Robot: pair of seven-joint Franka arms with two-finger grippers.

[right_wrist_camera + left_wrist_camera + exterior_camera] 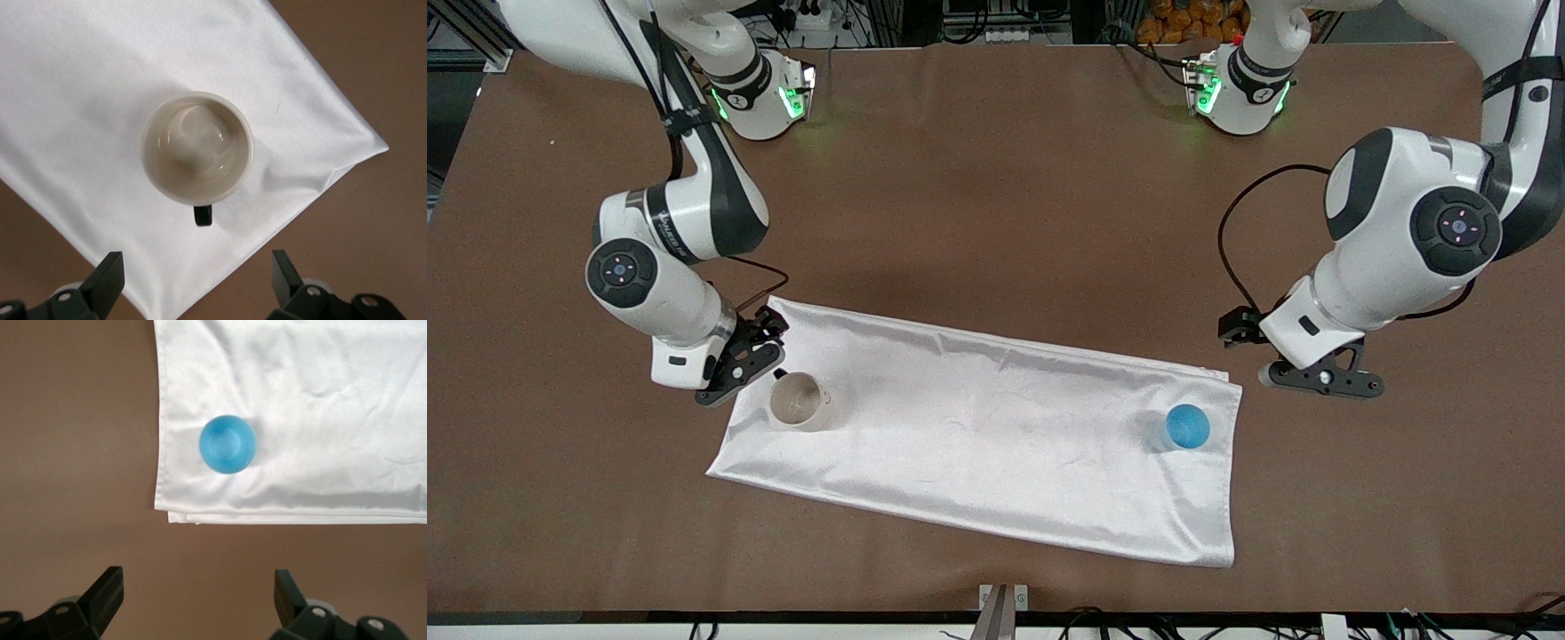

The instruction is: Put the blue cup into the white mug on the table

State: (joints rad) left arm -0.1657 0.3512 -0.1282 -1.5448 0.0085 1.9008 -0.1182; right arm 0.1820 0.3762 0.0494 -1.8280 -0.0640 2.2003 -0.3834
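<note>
I should grip the mug by its dark handle [780, 373] next with my right gripper. That will keep the white mug's opening [796, 398] free for the blue cup.
The blue cup [1187, 426] stands upright on the white cloth near the left arm's end; it also shows in the left wrist view [227, 444]. The white mug [800, 402] stands upright and empty on the cloth near the right arm's end, and in the right wrist view [197, 148] its dark handle [203, 215] points toward the gripper. My left gripper [1325, 380] is open and empty over bare table beside the cloth, and shows in its wrist view [199, 597]. My right gripper [740, 363] is open and empty over the cloth's corner beside the mug, and shows in its wrist view [197, 277].
The white cloth [996, 427] lies slantwise across the middle of the brown table [996, 178]. Its edge and folded corner show in the left wrist view [173, 513]. Both arm bases stand along the table's farther edge.
</note>
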